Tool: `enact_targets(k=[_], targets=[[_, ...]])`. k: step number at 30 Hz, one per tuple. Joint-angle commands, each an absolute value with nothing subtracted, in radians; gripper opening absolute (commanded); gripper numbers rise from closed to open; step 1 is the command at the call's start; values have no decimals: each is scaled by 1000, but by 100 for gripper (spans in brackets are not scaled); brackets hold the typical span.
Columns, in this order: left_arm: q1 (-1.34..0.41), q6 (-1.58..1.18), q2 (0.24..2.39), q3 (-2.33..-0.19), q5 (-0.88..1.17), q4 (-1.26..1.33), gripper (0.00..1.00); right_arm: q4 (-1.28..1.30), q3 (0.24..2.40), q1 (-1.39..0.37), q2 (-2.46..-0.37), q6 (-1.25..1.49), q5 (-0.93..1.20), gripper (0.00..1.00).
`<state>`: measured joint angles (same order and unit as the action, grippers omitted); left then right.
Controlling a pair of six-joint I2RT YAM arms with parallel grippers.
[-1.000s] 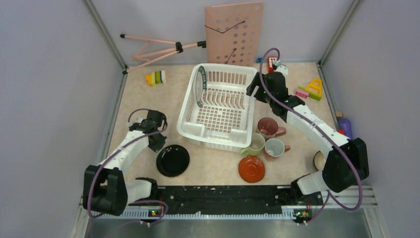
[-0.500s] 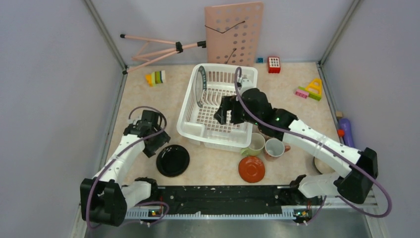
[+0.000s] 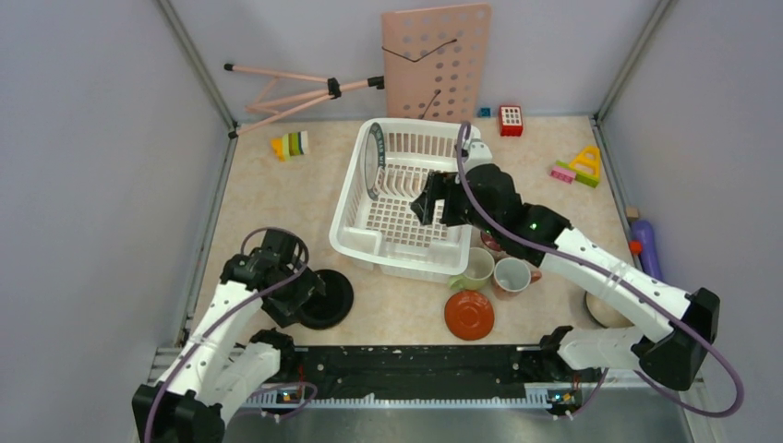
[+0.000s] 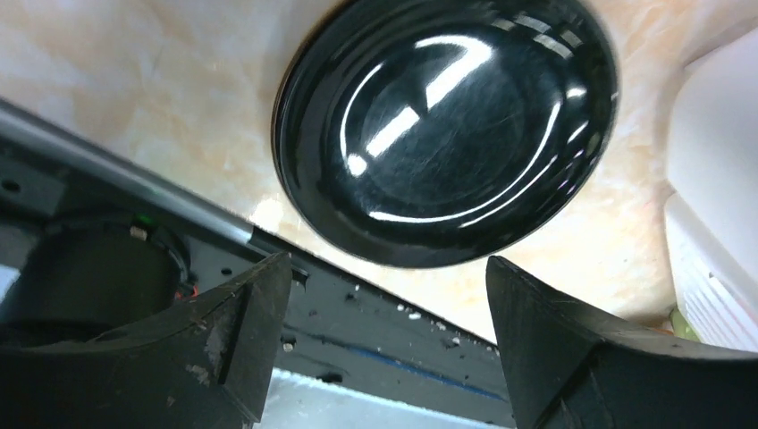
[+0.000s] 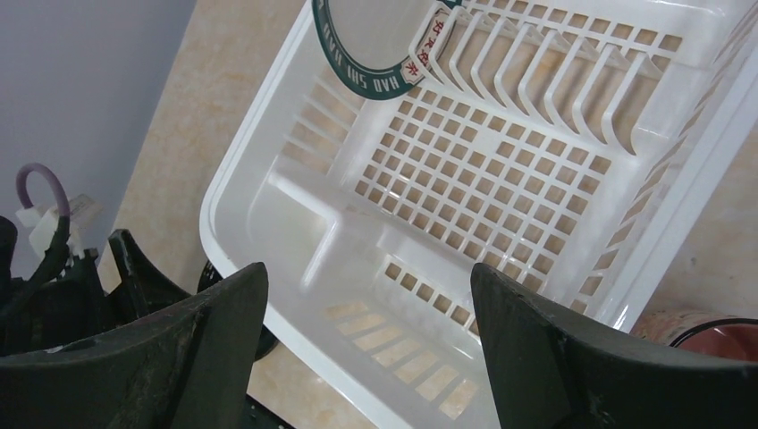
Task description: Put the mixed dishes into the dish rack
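My left gripper should next grab the black plate's rim away from the rack, so the opposite rim stays free for handing over to my right gripper.
The white dish rack point(image 3: 349, 198) stands mid-table with a green-rimmed plate point(image 3: 372, 164) upright at its back left. My right gripper point(image 3: 434, 205) hangs open over the rack's inside, nothing between its fingers; its wrist view shows the rack floor point(image 5: 501, 179) and that plate point(image 5: 357, 54). A black plate point(image 3: 334, 297) lies flat left of the rack. At its near-left edge my left gripper point(image 3: 297, 297) is open and empty, the plate point(image 4: 447, 125) just ahead of its fingertips. A pale-green mug point(image 3: 477, 269), pink mug point(image 3: 512, 274) and orange saucer point(image 3: 469, 314) sit right of the rack. The maroon mug point(image 5: 715, 335) is mostly under my right arm.
A pink perforated board point(image 3: 437, 60) and a pink tripod point(image 3: 295, 88) stand at the back. Toy blocks lie at the back left point(image 3: 291, 145), back point(image 3: 510, 120) and right point(image 3: 577, 168). A bowl point(image 3: 600, 309) is half hidden by my right arm. The black rail point(image 3: 415, 365) runs along the near edge.
My left gripper has opened and moved toward the near edge beside the black plate. My right arm swung from the rack's back right corner to over its inside.
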<state>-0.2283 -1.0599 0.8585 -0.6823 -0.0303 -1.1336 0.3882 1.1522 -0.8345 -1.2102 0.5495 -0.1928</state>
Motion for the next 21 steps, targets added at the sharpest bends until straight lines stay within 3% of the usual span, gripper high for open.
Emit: enact_targets(k=[1, 7, 18, 21], targets=[[-286, -1194, 867, -627, 42, -1216, 85, 370, 1145, -833, -1152, 538, -229, 83], [-493, -1381, 1000, -605, 26, -1150, 86, 368, 1123, -834, -1116, 539, -251, 84], [-505, -1541, 1012, -418, -78, -822, 83, 375, 1102, -832, -1070, 516, -289, 87], [-503, -1553, 967, -394, -120, -782, 78, 376, 1105, -832, -1066, 511, -294, 87]])
